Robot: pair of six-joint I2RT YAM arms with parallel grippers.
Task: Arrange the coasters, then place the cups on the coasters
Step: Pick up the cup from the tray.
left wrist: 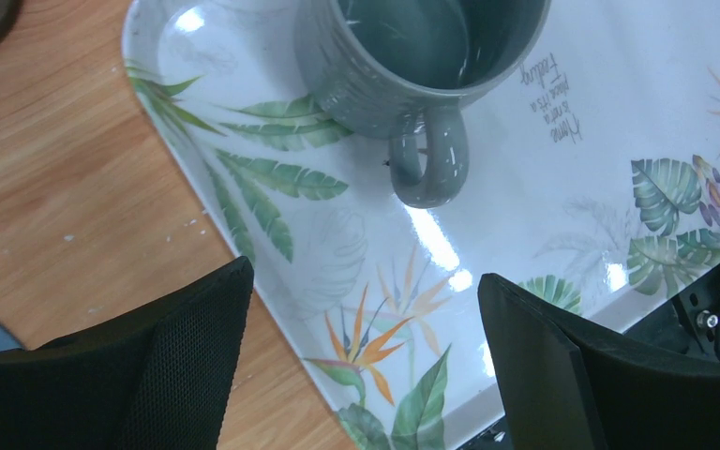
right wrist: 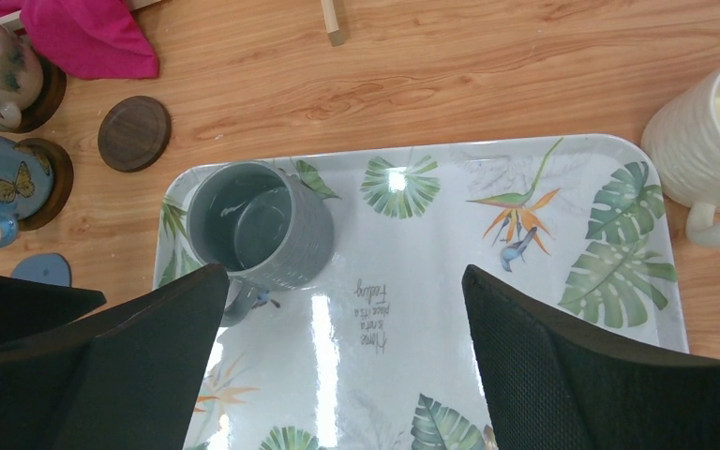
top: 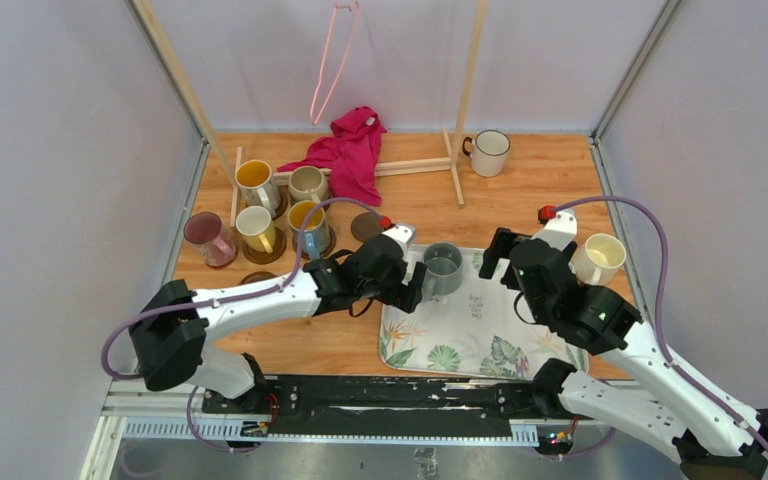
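Note:
I will next grab the grey cup with my left gripper by its handle [top: 430,291] [left wrist: 441,167]. The cup's bottom then stays free to stand on a coaster.
A grey cup [top: 442,268] stands upright at the far left corner of the leaf-patterned tray [top: 480,340]. My left gripper [top: 413,287] is open at the tray's left edge. In the left wrist view the cup's handle [left wrist: 428,164] points toward the empty gap of the left gripper [left wrist: 364,278]. My right gripper [top: 505,257] hovers open over the tray, to the right of the grey cup [right wrist: 261,223]; nothing sits in the right gripper [right wrist: 345,274]. Several cups [top: 257,229] stand grouped at the left. A bare dark brown coaster [right wrist: 133,133] and a grey-blue coaster [right wrist: 40,270] lie on the wood.
A cream ribbed mug [top: 598,258] stands right of the tray. A white mug with a dark rim [top: 488,152] is at the back. A pink cloth [top: 350,150] lies over a wooden frame [top: 415,165]. Another brown coaster [top: 258,278] lies near the left arm.

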